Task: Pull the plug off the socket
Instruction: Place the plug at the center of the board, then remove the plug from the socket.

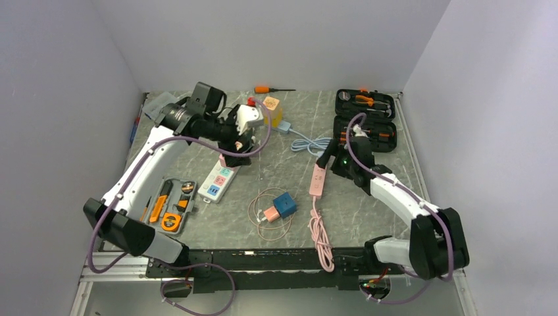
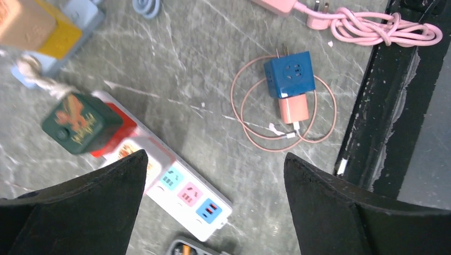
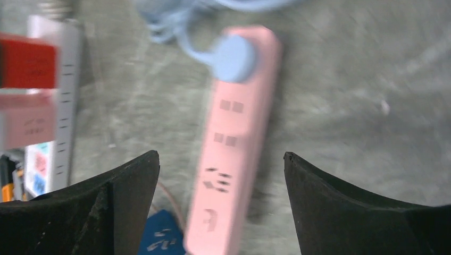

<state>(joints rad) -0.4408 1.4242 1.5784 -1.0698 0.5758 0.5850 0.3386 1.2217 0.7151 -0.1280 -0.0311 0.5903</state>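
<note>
I will use my right gripper to grab the pink power strip by its body near its far end (image 3: 232,112). That leaves the light blue plug (image 3: 232,57) free for my left gripper to pull.
A pink power strip (image 1: 318,179) (image 3: 234,143) lies in the middle of the table with a light blue plug (image 3: 232,57) seated in its far end. The plug's blue cable (image 1: 312,143) coils behind it. My right gripper (image 1: 327,160) (image 3: 220,156) hovers over the strip, open, one finger on each side and touching nothing. A white power strip (image 1: 218,181) (image 2: 175,186) lies to the left and carries a green-and-red cube adapter (image 2: 80,123). My left gripper (image 1: 238,148) (image 2: 215,154) hangs open above that strip, holding nothing.
A blue cube socket with a pink charger (image 1: 279,205) (image 2: 290,85) and its looped cable lie front centre. The pink strip's bundled cord (image 1: 321,237) lies beside it. An open tool case stands back right, another (image 1: 170,204) front left. An orange screwdriver (image 1: 270,89) lies at the back.
</note>
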